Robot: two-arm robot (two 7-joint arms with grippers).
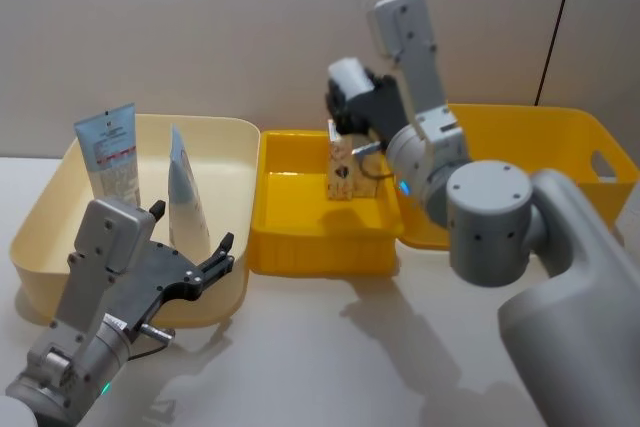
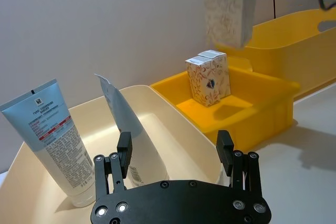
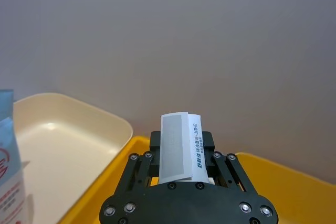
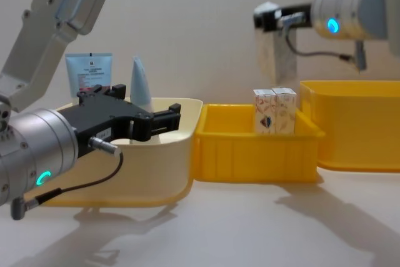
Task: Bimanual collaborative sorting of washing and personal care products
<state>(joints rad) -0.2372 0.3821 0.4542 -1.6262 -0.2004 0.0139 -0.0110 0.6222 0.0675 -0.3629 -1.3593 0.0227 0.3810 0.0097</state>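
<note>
The pale blue squeeze tube stands edge-on and is slim between its broad sides. The left gripper will grab the tube next by the flat sides at mid-height (image 1: 185, 193).
Two pale blue squeeze tubes stand in the cream bin (image 1: 40, 209): one with a text label (image 1: 110, 152) and one seen edge-on (image 1: 186, 192). My left gripper (image 1: 192, 227) hovers open at the bin's near side, just before the tubes (image 2: 52, 135), nothing between its fingers. Two white printed cartons (image 4: 275, 110) stand side by side in the small yellow tray (image 1: 300, 242). Above them my right gripper (image 4: 275, 17) is shut on another white carton (image 4: 275, 57), hanging over the tray. In the right wrist view that carton (image 3: 176, 148) sits upright between the fingers.
A large yellow bin (image 1: 545, 137) with a handle slot stands right of the small tray, touching it. The three containers line the wall. Bare tabletop (image 1: 350, 347) lies in front of them.
</note>
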